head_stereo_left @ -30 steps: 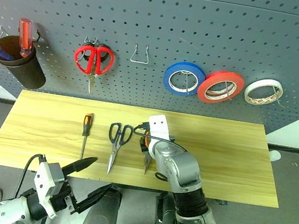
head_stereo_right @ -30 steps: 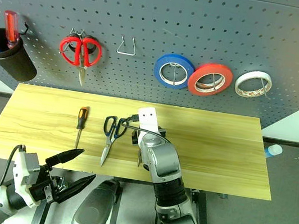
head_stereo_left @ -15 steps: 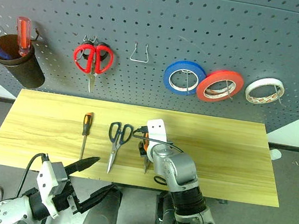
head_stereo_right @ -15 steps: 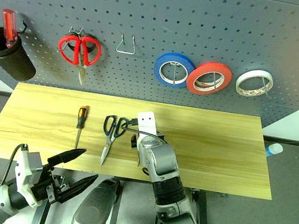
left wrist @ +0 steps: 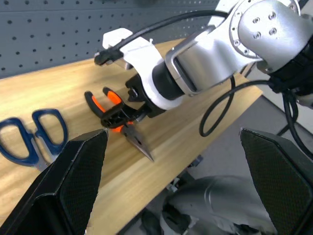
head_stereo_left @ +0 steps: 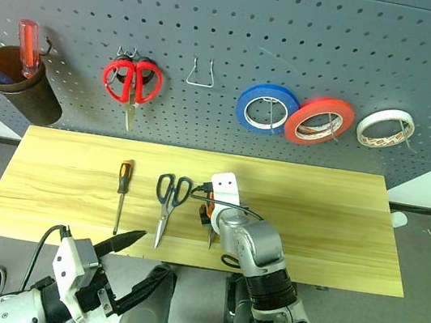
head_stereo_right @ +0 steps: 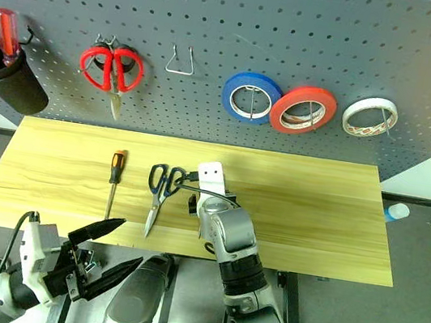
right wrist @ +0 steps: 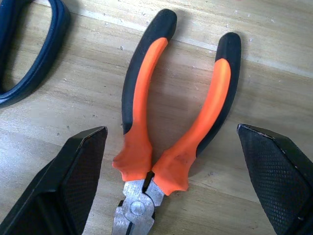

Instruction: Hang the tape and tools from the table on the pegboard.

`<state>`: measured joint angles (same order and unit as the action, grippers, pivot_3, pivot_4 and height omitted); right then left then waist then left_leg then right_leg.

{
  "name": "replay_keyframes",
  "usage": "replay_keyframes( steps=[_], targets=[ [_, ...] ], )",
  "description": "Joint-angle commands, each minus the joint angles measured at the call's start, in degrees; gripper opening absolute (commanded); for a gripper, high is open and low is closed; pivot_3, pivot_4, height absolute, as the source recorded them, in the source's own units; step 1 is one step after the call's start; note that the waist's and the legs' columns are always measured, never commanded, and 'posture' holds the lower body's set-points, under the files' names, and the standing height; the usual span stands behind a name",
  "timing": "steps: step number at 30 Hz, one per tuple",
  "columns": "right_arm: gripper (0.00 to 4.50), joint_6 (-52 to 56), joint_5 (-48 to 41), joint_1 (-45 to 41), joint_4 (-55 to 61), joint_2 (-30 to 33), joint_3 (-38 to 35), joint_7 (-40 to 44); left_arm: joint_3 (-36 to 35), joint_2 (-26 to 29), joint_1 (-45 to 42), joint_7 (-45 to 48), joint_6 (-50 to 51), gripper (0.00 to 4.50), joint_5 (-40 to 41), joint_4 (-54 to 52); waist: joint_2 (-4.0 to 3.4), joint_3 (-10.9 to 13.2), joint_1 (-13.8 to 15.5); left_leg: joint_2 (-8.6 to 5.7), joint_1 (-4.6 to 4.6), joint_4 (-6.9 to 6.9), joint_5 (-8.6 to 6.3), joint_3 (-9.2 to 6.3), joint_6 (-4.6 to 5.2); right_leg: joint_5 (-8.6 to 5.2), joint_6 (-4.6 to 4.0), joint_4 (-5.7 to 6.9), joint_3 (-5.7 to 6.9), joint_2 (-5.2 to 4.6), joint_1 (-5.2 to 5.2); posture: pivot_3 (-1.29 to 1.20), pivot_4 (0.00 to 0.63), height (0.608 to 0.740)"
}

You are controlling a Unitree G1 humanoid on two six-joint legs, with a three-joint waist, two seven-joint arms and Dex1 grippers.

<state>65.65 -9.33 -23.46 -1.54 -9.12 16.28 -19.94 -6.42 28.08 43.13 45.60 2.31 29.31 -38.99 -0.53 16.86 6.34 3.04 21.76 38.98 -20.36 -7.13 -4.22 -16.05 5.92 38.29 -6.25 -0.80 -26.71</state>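
My right gripper, beside the pliers' orange handles near the pivot (right wrist: 151, 164), should close. Closing now would hold the pliers.
The orange-and-black long-nose pliers (right wrist: 146, 147) lie flat on the wooden table (head_stereo_left: 337, 222), handles toward the pegboard (head_stereo_left: 301, 36). My right gripper (right wrist: 171, 142) hovers open just over them, one finger on each side, touching nothing. Left of the pliers lie the dark-handled scissors (head_stereo_left: 168, 199) and the slim orange-and-black screwdriver (head_stereo_left: 122, 194). The red tape roll (head_stereo_left: 319, 120) hangs on a pegboard hook. My left gripper (head_stereo_left: 134, 262) is open and empty, below the table's front edge, pointing toward the pliers (left wrist: 113, 100).
A blue roll (head_stereo_left: 266, 109) and a whitish roll (head_stereo_left: 385, 128) hang beside the red one. Red-handled scissors (head_stereo_left: 132, 83) hang at the left. A dark cup (head_stereo_left: 25, 94) holds a red-handled screwdriver. A bare wire hook (head_stereo_left: 201, 76) sits between the scissors and the rolls.
The view has shifted slightly. My right gripper has moved lower; my left gripper and all the tools stay about where they were.
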Motion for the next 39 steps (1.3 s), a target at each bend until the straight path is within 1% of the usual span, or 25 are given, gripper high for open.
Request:
replay_keyframes(
  steps=[1, 4, 8, 12, 15, 17, 20, 21, 29, 34, 39],
  targets=[
    [4.43, -0.71, -0.73, 2.43, -0.15, -10.85, 1.14, -0.52, -0.78, 0.23, 1.87, -0.18, -0.35, 4.50, 0.62, -2.46, 0.00, 0.15, -0.01, 0.00, 0.05, 0.00, 0.00, 0.00, 0.00, 0.00, 0.00, 0.00, 0.00, 0.00, -0.04, 0.40, 0.328, 0.681],
    [4.43, -1.06, -0.85, 2.42, -0.74, -10.87, 1.02, -0.82, -0.91, 0.23, 2.79, -0.31, -0.38, 4.50, 0.71, -3.18, 0.09, 0.57, -0.02, 0.00, 0.11, 0.01, 0.00, 0.00, 0.00, 0.00, 0.00, 0.02, 0.00, 0.00, -0.10, 0.40, 0.334, 0.681],
    [4.43, -1.62, -1.11, 2.13, -1.55, -10.77, 0.84, -1.04, -0.99, 0.22, 4.00, -0.56, -0.41, 4.50, 0.78, -4.13, 0.12, 0.64, 0.04, 0.00, 0.48, 0.06, 0.01, 0.00, -0.01, 0.03, 0.04, 0.06, 0.00, 0.00, -0.43, 0.41, 0.342, 0.681],
    [4.43, -2.30, -1.19, 2.00, -2.15, -10.64, 0.81, -1.13, -1.00, 0.17, 5.27, -0.67, -0.66, 4.50, 0.72, -4.78, 0.14, 0.79, 0.05, 0.00, 0.53, 0.06, 0.00, 0.00, -0.01, 0.03, 0.05, 0.12, 0.00, 0.00, -0.51, 0.41, 0.347, 0.681],
    [3.88, -2.33, -1.28, 2.25, -1.79, -10.47, 0.95, -1.26, -1.19, 0.00, 5.79, -0.66, -0.98, 4.50, 1.07, -5.02, 0.13, 0.96, 0.06, 0.00, 0.53, 0.07, 0.01, -0.01, -0.01, 0.02, 0.03, 0.15, 0.00, 0.00, -0.51, 0.41, 0.346, 0.681],
    [3.30, -2.35, -1.30, 2.39, -1.60, -10.37, 1.04, -1.29, -1.36, -0.17, 5.87, -0.68, -1.19, 4.50, 1.38, -5.11, 0.14, 0.98, 0.02, 0.00, 0.52, 0.08, 0.00, -0.01, -0.01, 0.02, 0.02, 0.16, 0.00, 0.00, -0.51, 0.41, 0.346, 0.681],
    [2.31, -2.41, -1.27, 2.35, -1.53, -10.27, 1.11, -1.32, -1.98, 0.11, 5.54, -0.67, -0.87, 4.50, 2.06, -5.35, 0.15, 1.02, 0.00, 0.00, 0.52, 0.08, 0.01, -0.01, -0.01, 0.02, 0.03, 0.16, 0.00, 0.00, -0.52, 0.41, 0.346, 0.681],
    [2.13, -2.52, -1.25, 2.24, -1.59, -10.17, 1.12, -1.27, -2.04, 0.12, 5.38, -0.64, -0.80, 4.50, 2.13, -5.31, 0.15, 1.02, 0.00, 0.00, 0.52, 0.08, 0.00, -0.01, -0.01, 0.02, 0.03, 0.16, 0.00, 0.00, -0.53, 0.41, 0.341, 0.681],
    [2.11, -4.98, -1.05, 1.68, -1.33, -8.59, 2.23, 0.28, -2.31, 0.32, 3.75, -0.37, -0.57, 4.50, 2.51, -4.36, 0.16, 1.02, -0.03, 0.00, 0.52, 0.08, 0.01, -0.01, -0.01, 0.02, 0.03, 0.17, 0.00, 0.00, -0.53, 0.40, 0.331, 0.681],
    [2.11, -9.96, -1.59, 1.98, 1.65, -6.37, 3.12, 4.45, -2.35, 0.42, 1.99, 0.03, -0.60, 4.50, 3.00, -3.51, 0.17, 1.05, 0.00, 0.00, 0.60, 0.08, 0.01, -0.01, -0.01, 0.05, 0.08, 0.17, 0.01, 0.00, -0.61, 0.40, 0.315, 0.681],
    [2.11, -12.41, -1.53, 3.24, 6.75, -3.15, 3.48, 8.15, -3.71, 0.77, -1.76, 0.09, 0.13, 4.50, 5.82, -2.83, 0.19, 1.04, 0.16, 0.00, 0.63, 0.07, 0.01, -0.01, -0.02, 0.12, 0.20, 0.17, 0.04, 0.00, -0.63, 0.39, 0.297, 0.681]
  ],
)
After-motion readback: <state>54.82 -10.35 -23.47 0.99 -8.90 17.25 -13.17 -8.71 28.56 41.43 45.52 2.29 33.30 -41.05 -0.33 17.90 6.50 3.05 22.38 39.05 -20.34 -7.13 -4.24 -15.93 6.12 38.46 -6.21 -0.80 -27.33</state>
